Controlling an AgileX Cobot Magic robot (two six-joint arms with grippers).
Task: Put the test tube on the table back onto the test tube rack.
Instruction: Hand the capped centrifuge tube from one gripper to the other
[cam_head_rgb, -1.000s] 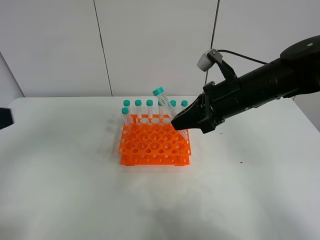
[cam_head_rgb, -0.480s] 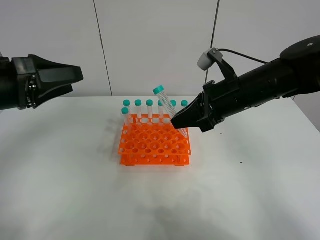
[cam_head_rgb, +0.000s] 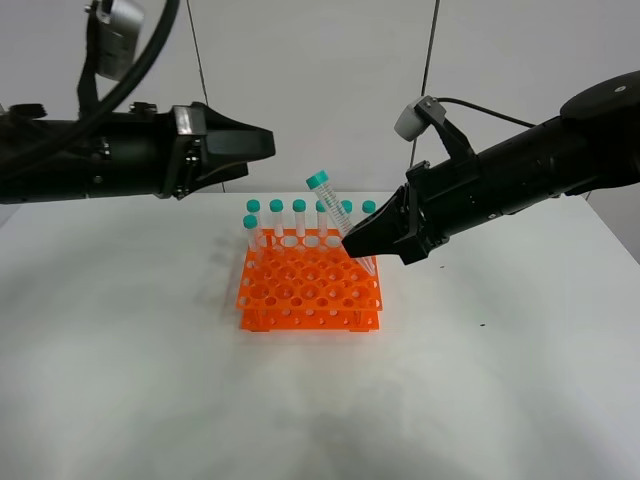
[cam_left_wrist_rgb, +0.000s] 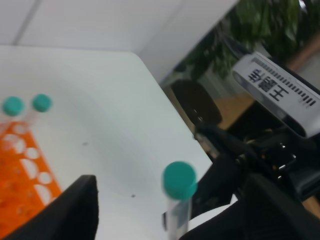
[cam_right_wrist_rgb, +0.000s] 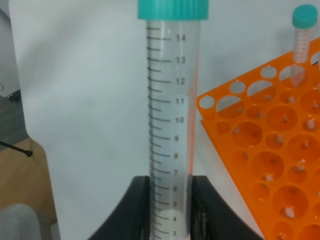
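Note:
My left gripper grabs the test tube by its teal cap (cam_head_rgb: 317, 180) next, so its clear tip stays free to go into the orange rack (cam_head_rgb: 310, 290).
My right gripper (cam_head_rgb: 360, 246) is shut on the lower part of the test tube (cam_head_rgb: 333, 212), a clear tube with a teal cap. It holds the tube tilted over the back right part of the orange test tube rack (cam_head_rgb: 310, 290). The right wrist view shows the tube (cam_right_wrist_rgb: 172, 120) between my fingers (cam_right_wrist_rgb: 143, 207), beside the rack (cam_right_wrist_rgb: 260, 150). My left gripper (cam_head_rgb: 262, 150) is open and empty, high above the table (cam_head_rgb: 150, 380), to the left of the tube's cap. The left wrist view shows the cap (cam_left_wrist_rgb: 179, 180) between its fingers (cam_left_wrist_rgb: 75, 210).
Several identical teal-capped tubes (cam_head_rgb: 299, 218) stand along the rack's back row, and one (cam_head_rgb: 250, 232) stands at the left. One of them shows in the right wrist view (cam_right_wrist_rgb: 301, 42). The white wall is close behind the table.
My left arm has swung in from the left edge to above and left of the rack. My right gripper and the tube have stayed still.

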